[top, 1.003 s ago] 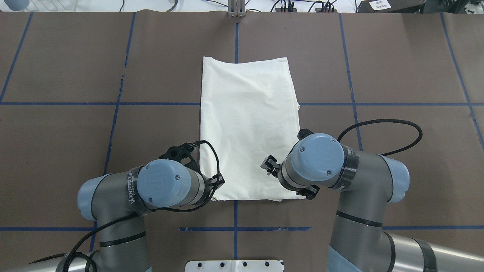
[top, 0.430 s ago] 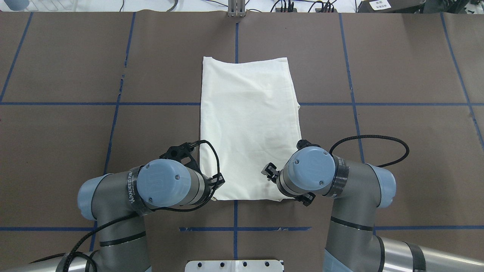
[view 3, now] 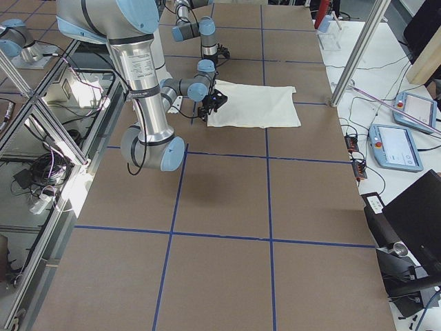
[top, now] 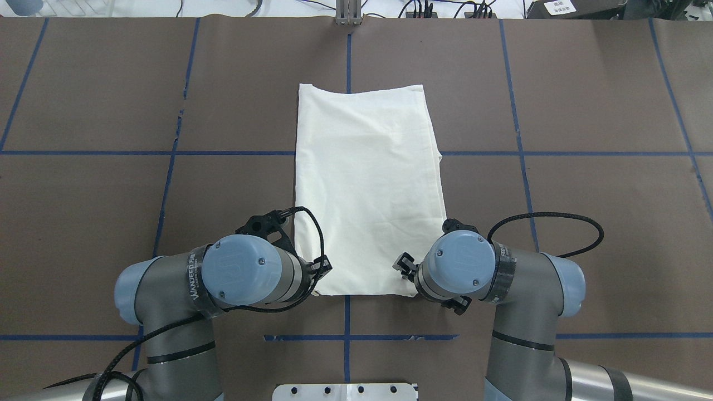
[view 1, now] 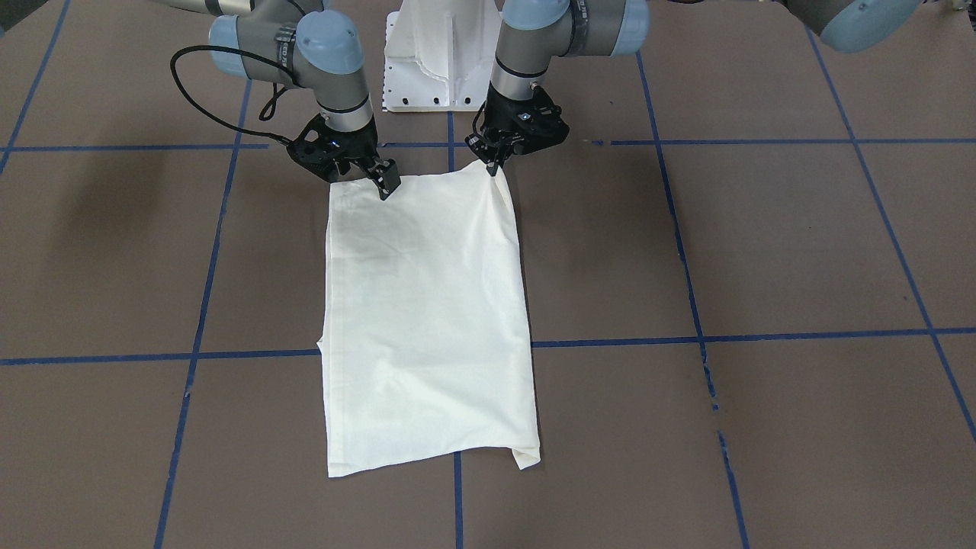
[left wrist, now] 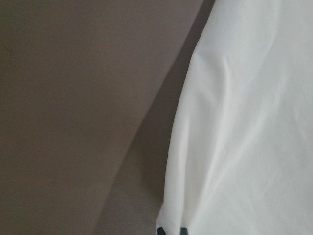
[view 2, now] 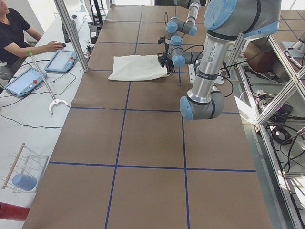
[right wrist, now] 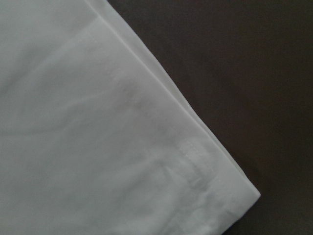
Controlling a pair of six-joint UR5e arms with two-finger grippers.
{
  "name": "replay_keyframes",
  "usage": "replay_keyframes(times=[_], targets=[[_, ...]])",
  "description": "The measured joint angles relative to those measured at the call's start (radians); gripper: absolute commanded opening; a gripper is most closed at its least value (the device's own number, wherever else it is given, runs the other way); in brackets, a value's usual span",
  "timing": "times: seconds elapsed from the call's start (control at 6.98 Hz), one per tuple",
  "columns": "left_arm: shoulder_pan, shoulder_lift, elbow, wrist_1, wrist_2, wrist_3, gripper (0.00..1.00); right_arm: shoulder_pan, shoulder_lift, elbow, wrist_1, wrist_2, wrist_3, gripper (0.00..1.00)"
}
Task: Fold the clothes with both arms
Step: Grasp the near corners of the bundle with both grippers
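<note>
One finger reaches down to the cloth, the other stands past the shirt's near edge (view 1: 359,181) (right wrist: 235,215), so it is time my right gripper closes on the shirt.
The cream shirt (top: 367,184) lies folded into a long rectangle on the brown table, plain side up; no print shows. It also shows in the front view (view 1: 427,305). My left gripper (view 1: 492,166) is shut on the shirt's near-left corner, which is pulled up a little. The left wrist view shows the cloth (left wrist: 244,122) and the fingertips (left wrist: 169,230) at the bottom edge. My right gripper (view 1: 351,171) is open, low over the near-right corner. The right wrist view shows that hemmed corner (right wrist: 210,171) flat on the table, with no fingers in view.
The white pedestal base (top: 345,392) stands at the near edge between the arms. Blue tape lines cross the brown table (top: 557,111). A person (view 2: 14,33) and tablets (view 2: 64,61) are at the far side bench.
My right arm has moved toward the robot and down, onto the shirt's near-right corner. My left arm and the shirt have not moved.
</note>
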Motion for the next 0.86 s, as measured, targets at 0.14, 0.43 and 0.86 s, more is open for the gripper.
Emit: replay_keyframes(times=[0.14, 0.43, 0.86], targets=[[0.0, 0.0, 0.0, 0.0, 0.0, 0.0, 0.0, -0.004, -0.008, 0.0, 0.0, 0.0, 0.0, 1.0], [-0.001, 0.0, 0.0, 0.0, 0.001, 0.0, 0.0, -0.007, -0.01, 0.001, -0.001, -0.001, 0.001, 0.43], [-0.003, 0.0, 0.0, 0.0, 0.001, 0.0, 0.0, -0.008, -0.006, 0.004, -0.001, 0.001, 0.004, 0.02]])
